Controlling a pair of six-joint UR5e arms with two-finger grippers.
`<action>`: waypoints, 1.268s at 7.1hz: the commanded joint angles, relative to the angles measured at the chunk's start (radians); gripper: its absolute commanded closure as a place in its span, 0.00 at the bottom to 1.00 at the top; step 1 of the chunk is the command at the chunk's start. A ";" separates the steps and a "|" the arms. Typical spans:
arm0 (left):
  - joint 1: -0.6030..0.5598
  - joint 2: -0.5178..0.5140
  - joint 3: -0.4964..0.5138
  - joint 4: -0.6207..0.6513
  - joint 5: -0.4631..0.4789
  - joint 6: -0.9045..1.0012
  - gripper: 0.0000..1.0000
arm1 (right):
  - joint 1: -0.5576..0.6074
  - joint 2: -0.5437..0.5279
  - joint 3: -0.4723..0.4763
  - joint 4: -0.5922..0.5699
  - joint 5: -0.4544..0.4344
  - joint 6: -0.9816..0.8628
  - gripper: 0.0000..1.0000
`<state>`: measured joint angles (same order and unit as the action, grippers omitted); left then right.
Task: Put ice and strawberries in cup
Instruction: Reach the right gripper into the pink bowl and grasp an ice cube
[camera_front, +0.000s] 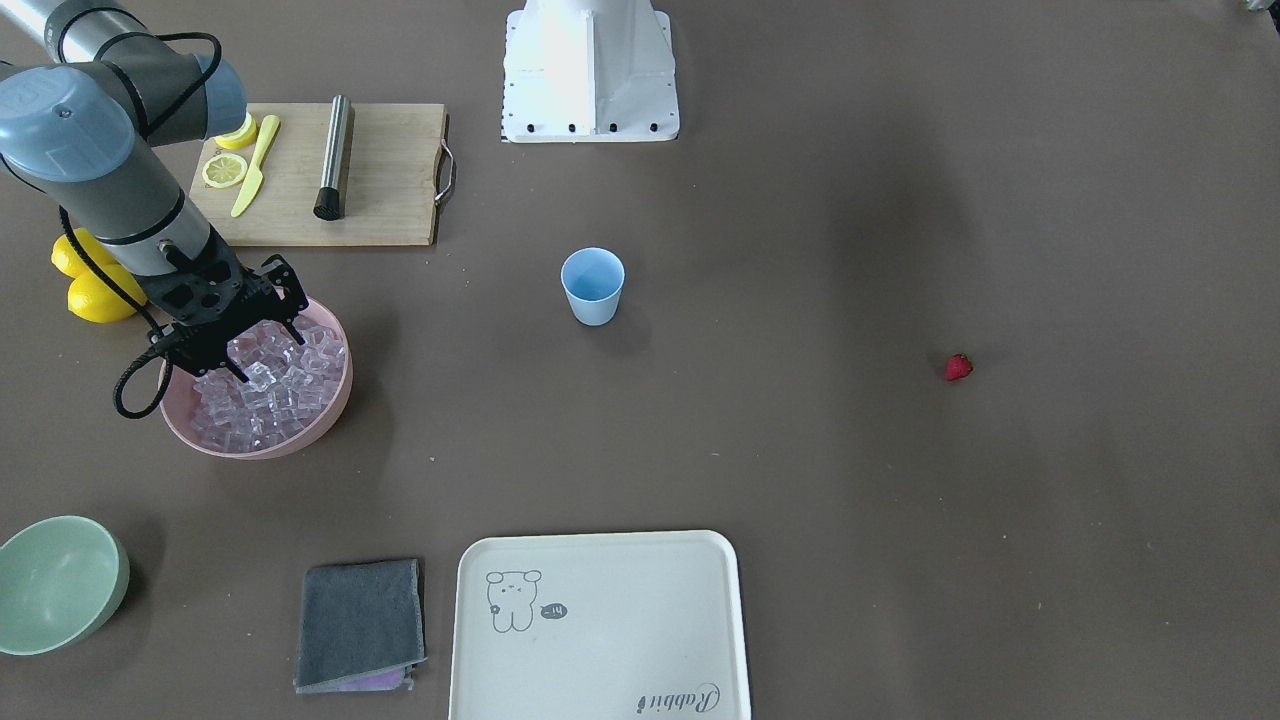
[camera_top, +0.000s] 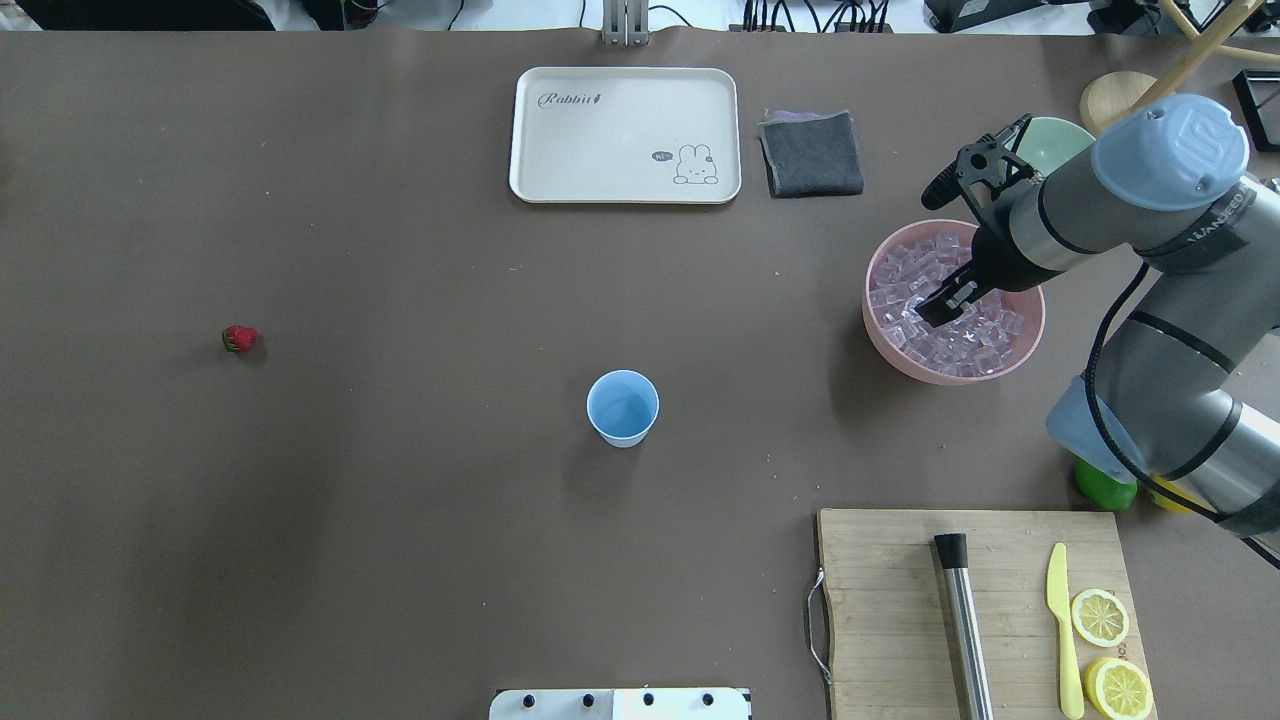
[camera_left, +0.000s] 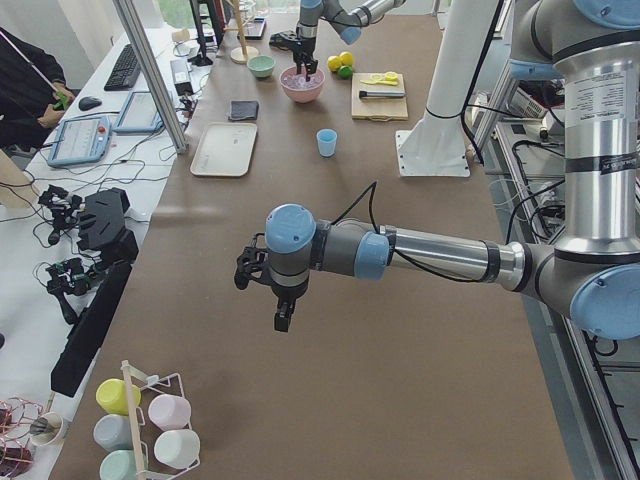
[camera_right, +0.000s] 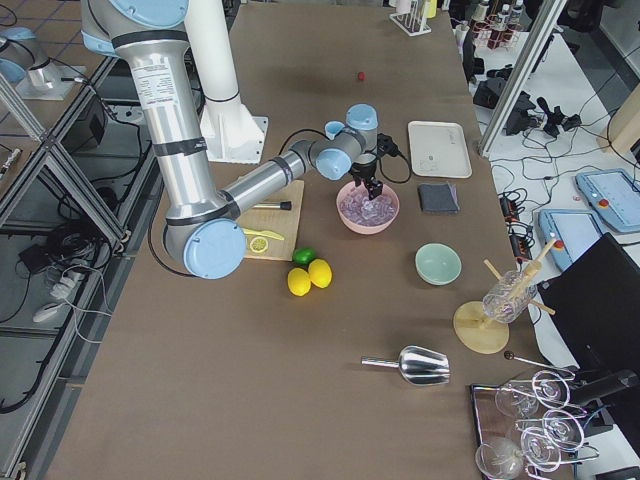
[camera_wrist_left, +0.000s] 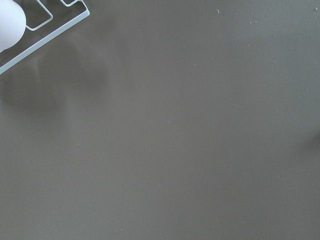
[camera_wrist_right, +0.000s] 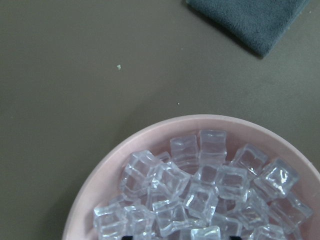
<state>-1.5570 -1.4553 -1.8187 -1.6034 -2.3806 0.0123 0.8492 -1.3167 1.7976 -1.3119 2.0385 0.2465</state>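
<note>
One clear ice cube will be grabbed by its sides with my right gripper. That starts filling the cup (camera_front: 593, 285) with ice.
The light blue cup (camera_front: 593, 285) stands upright mid-table, also in the overhead view (camera_top: 622, 407), and looks empty. The red strawberry (camera_front: 958, 367) lies alone on the table far to the cup's side (camera_top: 239, 338). Many clear ice cubes (camera_front: 270, 400) fill the pink bowl (camera_front: 345, 385), seen close in the right wrist view (camera_wrist_right: 200, 185). My right gripper (camera_front: 268, 355) is above the ice in the bowl with its fingers spread, open (camera_top: 950, 305). My left gripper (camera_left: 284, 315) hangs over bare table far from the cup; I cannot tell if it is open or shut.
A wooden cutting board (camera_front: 380, 190) holds lemon slices, a yellow knife and a metal muddler. Whole lemons (camera_front: 95, 295) lie beside the right arm. A pale green bowl (camera_front: 55, 585), a grey cloth (camera_front: 360, 625) and a white tray (camera_front: 600, 625) line the far edge.
</note>
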 joint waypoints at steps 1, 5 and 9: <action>0.000 0.001 -0.002 -0.001 0.000 0.002 0.03 | 0.005 0.004 -0.041 0.002 -0.032 -0.029 0.30; -0.002 0.003 0.001 0.000 0.000 0.003 0.03 | -0.004 0.001 -0.050 0.005 -0.031 -0.018 0.37; -0.003 0.004 0.001 -0.001 0.000 0.003 0.03 | -0.012 -0.007 -0.041 0.005 -0.026 -0.019 1.00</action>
<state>-1.5597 -1.4517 -1.8177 -1.6045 -2.3807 0.0155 0.8383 -1.3223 1.7517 -1.3059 2.0089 0.2276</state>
